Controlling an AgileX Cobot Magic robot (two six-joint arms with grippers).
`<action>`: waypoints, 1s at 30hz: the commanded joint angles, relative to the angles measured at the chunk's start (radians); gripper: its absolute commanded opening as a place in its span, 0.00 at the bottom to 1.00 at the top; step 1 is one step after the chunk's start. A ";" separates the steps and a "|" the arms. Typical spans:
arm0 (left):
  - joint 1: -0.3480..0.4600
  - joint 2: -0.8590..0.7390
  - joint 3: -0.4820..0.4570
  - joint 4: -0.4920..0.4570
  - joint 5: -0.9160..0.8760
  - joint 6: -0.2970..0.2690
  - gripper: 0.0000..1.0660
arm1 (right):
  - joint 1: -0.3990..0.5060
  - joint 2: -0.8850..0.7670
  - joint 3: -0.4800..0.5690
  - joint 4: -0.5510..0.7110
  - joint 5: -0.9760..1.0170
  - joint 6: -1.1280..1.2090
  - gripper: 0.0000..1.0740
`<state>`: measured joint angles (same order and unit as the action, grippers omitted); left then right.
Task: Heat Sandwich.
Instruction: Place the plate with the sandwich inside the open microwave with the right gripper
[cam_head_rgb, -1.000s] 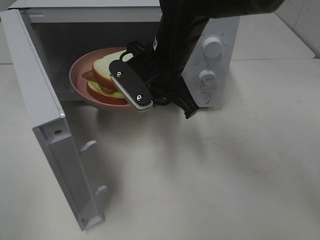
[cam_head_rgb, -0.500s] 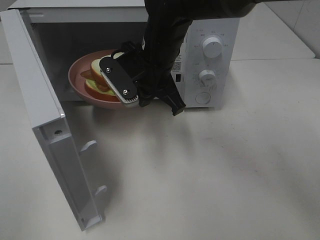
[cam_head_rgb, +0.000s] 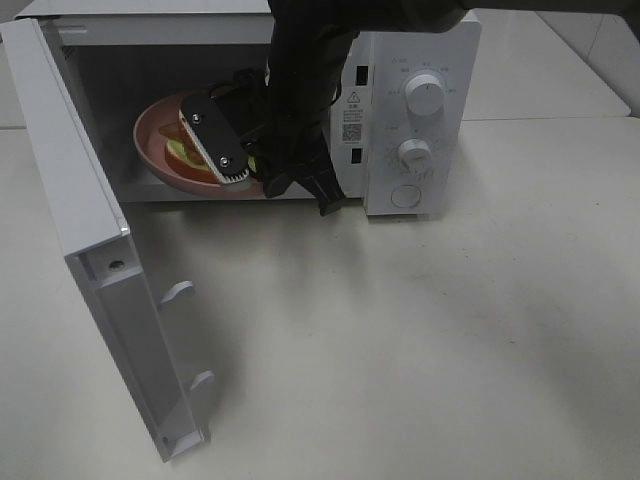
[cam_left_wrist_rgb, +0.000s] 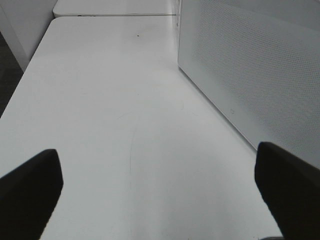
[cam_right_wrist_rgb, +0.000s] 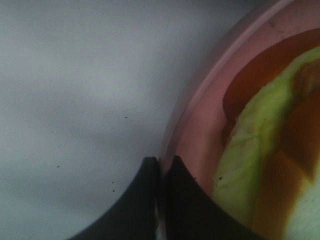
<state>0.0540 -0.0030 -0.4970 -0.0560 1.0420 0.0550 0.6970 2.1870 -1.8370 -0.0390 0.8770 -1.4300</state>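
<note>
My right gripper should keep holding the pink plate and move about 9 cm farther in and away from the control panel, and about 3 cm down, until the plate rests behind the microwave's front sill (cam_head_rgb: 145, 192). It's too early to let go, since the plate's near rim (cam_head_rgb: 203, 191) juts over the sill.
The sandwich (cam_head_rgb: 182, 150), pale bread with green lettuce and red filling, lies on a round pink plate (cam_head_rgb: 150, 135) that is now only partway into the open microwave (cam_head_rgb: 410, 120). My right gripper (cam_head_rgb: 243, 176) is at the mouth of the cavity and is shut on the plate's near rim. In the right wrist view its gripper (cam_right_wrist_rgb: 161, 172) pinches the pink plate rim (cam_right_wrist_rgb: 200, 125), with the sandwich's lettuce (cam_right_wrist_rgb: 255, 145) just beyond. My left gripper (cam_left_wrist_rgb: 160, 200) stands open over bare table, nothing between its dark fingers (cam_left_wrist_rgb: 27, 195). The left arm does not show in the high view.
The microwave door (cam_head_rgb: 90, 250) is swung wide open toward the front left, with two latch hooks on its edge. Two knobs and a button sit on the panel at the right. The microwave's perforated door (cam_left_wrist_rgb: 250, 65) stands close beside my left gripper, above the white table (cam_left_wrist_rgb: 110, 100).
My right gripper has carried the plate with the sandwich leftward and deeper into the microwave cavity. The left gripper stays open.
</note>
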 joint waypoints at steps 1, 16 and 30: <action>0.001 -0.027 0.003 0.000 -0.006 0.004 0.93 | 0.000 0.020 -0.046 -0.008 0.005 0.037 0.01; 0.001 -0.027 0.003 0.000 -0.006 0.004 0.93 | 0.002 0.141 -0.234 -0.079 0.037 0.155 0.01; 0.001 -0.027 0.003 0.000 -0.006 0.004 0.93 | 0.002 0.248 -0.376 -0.110 0.020 0.223 0.01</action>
<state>0.0540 -0.0030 -0.4970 -0.0560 1.0420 0.0550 0.6970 2.4360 -2.1920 -0.1300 0.9230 -1.2170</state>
